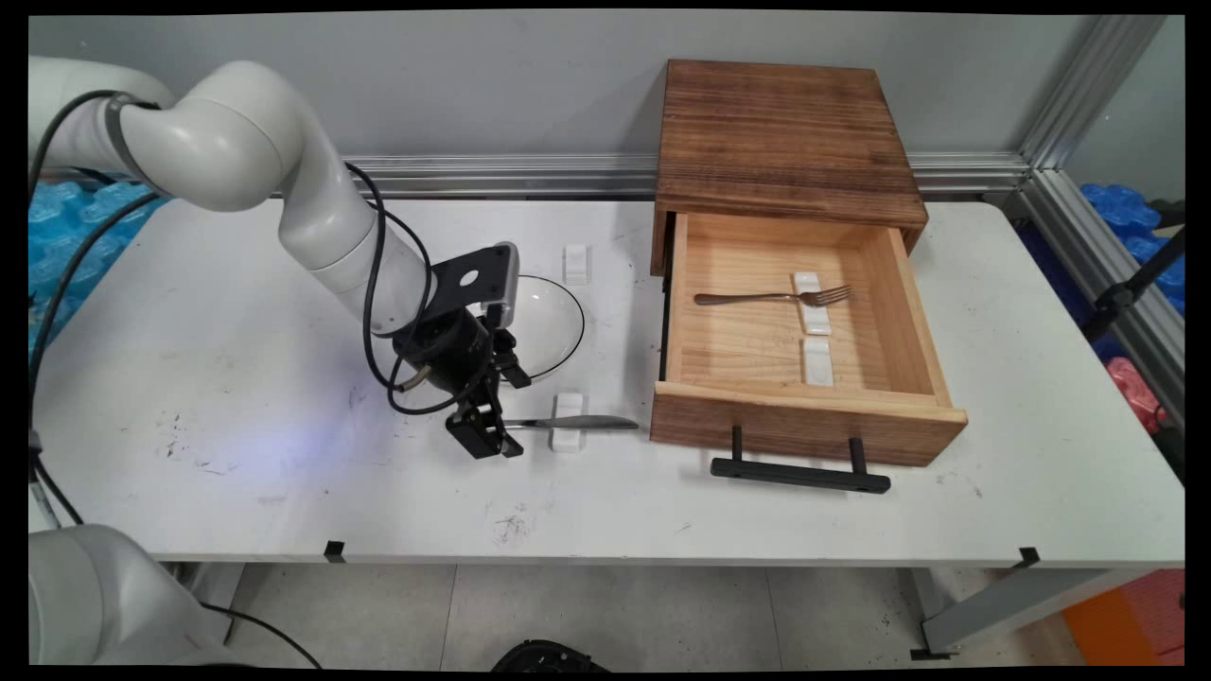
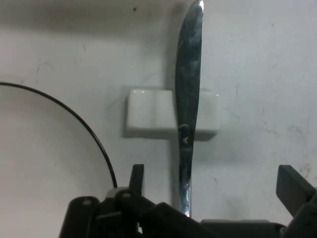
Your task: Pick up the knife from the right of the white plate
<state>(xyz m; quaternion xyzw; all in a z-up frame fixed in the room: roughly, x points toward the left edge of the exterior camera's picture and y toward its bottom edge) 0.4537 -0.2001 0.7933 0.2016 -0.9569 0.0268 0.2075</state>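
Observation:
My gripper takes hold of the knife by its handle (image 1: 527,425) next, to put the knife away in the open drawer.
A metal table knife (image 1: 577,423) lies across a small white rest (image 1: 568,433), its blade pointing toward the drawer. My gripper (image 1: 487,433) is low over the knife's handle end and open. In the hand view the knife (image 2: 189,89) runs up the middle over the white rest (image 2: 148,115), and its handle passes between my two fingertips (image 2: 136,176), which stand wide apart on either side without touching it. A white plate (image 1: 553,326) with a black rim sits just behind the gripper; its rim (image 2: 74,116) curves along the left of the hand view.
A wooden cabinet (image 1: 785,132) stands at the back right with its drawer (image 1: 804,426) pulled open. Inside, a fork (image 1: 771,298) rests on a white rest (image 1: 812,303), with a second rest (image 1: 818,361) nearer the front. Another white rest (image 1: 575,263) lies behind the plate.

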